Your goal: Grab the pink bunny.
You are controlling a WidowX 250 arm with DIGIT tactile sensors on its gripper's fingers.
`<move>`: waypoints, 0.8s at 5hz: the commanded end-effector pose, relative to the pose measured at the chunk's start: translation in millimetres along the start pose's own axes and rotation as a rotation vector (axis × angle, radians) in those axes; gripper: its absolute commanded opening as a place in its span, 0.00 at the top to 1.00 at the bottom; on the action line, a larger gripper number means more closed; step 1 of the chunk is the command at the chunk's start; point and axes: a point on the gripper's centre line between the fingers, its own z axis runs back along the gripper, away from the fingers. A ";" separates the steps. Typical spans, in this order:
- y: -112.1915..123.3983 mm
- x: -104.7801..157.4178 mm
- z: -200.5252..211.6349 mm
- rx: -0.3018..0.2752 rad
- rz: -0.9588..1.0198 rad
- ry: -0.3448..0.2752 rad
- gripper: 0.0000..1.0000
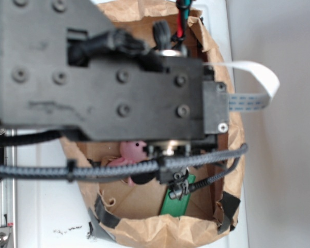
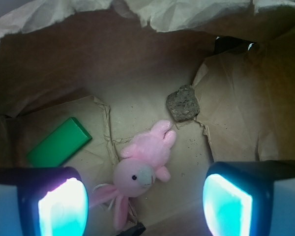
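Observation:
I should grab the pink bunny by its neck (image 2: 139, 161) next, where the head (image 2: 132, 178) meets the body.
The pink bunny (image 2: 140, 169) lies on the brown paper floor of a bag, head toward me, ears trailing to the lower left. In the exterior view a bit of the pink bunny (image 1: 131, 151) shows under the black arm. My gripper (image 2: 145, 204) hovers above it with its jaws wide apart. The left fingertip (image 2: 61, 206) and the right one (image 2: 226, 204) glow cyan on either side of the toy, touching nothing. The exterior view hides the gripper behind the arm body.
A flat green block (image 2: 59, 142) lies to the left and a brown rough lump (image 2: 183, 103) sits beyond the bunny. The crumpled walls of the paper bag (image 2: 88, 59) ring everything. In the exterior view the green block (image 1: 176, 202) and the bag rim (image 1: 160, 230) show beneath cables.

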 end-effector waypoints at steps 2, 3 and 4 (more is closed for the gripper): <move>-5.3 -39.0 -45.9 -0.050 0.037 -0.024 0.00; -5.7 -41.2 -57.6 -0.038 0.070 -0.019 0.00; -3.8 -31.7 -68.0 -0.042 0.147 0.001 0.00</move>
